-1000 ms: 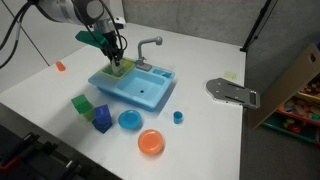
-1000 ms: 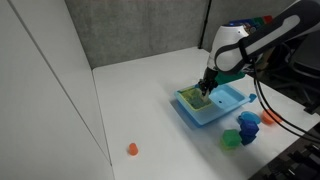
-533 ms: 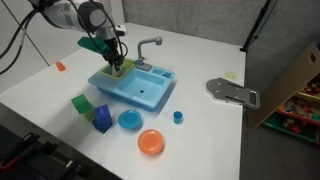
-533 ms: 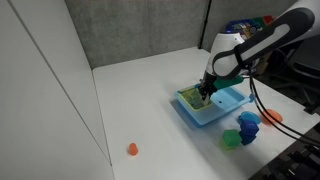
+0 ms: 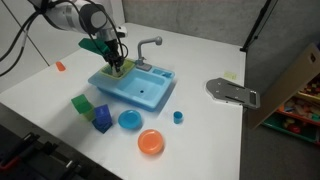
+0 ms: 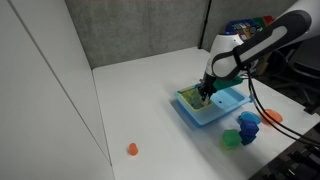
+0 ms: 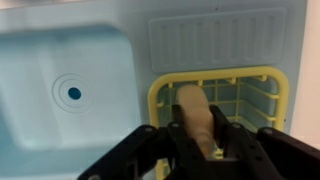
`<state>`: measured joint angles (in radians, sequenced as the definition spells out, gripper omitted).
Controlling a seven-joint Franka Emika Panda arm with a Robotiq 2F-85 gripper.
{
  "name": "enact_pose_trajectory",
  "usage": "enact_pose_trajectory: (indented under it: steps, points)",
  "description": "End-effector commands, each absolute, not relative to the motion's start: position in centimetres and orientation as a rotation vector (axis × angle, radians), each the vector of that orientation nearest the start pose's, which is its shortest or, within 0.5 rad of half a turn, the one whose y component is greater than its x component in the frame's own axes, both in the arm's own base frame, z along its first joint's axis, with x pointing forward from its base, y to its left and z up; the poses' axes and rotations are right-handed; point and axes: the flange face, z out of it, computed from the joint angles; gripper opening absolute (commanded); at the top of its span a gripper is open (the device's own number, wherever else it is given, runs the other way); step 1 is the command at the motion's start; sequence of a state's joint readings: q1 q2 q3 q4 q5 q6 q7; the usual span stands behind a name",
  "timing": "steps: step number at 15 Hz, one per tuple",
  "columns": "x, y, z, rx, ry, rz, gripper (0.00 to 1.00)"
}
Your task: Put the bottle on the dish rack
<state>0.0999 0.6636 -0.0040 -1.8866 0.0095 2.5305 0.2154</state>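
Note:
The bottle hangs low inside the dish rack's yellow-green rim and would land there, so my gripper should open now.
In the wrist view the pale cream bottle (image 7: 194,112) sits between the black fingers of my gripper (image 7: 200,140), which is shut on it. It hangs right over the yellow-green slatted dish rack (image 7: 262,90) at the side of the light-blue toy sink (image 7: 60,60). In both exterior views the gripper (image 5: 117,62) (image 6: 204,89) is low over the dish rack (image 5: 122,70) (image 6: 191,97); the pale end of the bottle shows below the fingers there.
The grey faucet (image 5: 148,44) stands behind the sink (image 5: 140,86). In front lie a green block (image 5: 81,103), a blue block (image 5: 102,117), a blue plate (image 5: 130,120), an orange plate (image 5: 151,142) and a small blue cup (image 5: 178,116). A flat grey plate (image 5: 230,91) lies to one side.
The gripper has shifted slightly over the dish rack since a second ago and has stayed still over the last half second, still holding the bottle.

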Motion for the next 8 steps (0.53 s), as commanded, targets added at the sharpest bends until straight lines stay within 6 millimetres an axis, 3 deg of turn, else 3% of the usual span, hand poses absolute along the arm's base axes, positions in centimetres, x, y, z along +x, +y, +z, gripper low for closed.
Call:
enact_pose_trajectory:
  steps: [1, 2, 3, 5, 8]
  points:
    - [63.1, 6.0, 14.7, -3.134, 0.219, 0.038, 0.1]
    - [63.1, 5.9, 14.7, -3.134, 0.22, 0.038, 0.19]
    - [63.0, 5.9, 14.7, -3.135, 0.22, 0.039, 0.57]
    - [63.0, 5.8, 14.9, -3.136, 0.219, 0.038, 0.64]
    - [63.0, 5.7, 15.7, -3.134, 0.214, 0.029, 0.88]
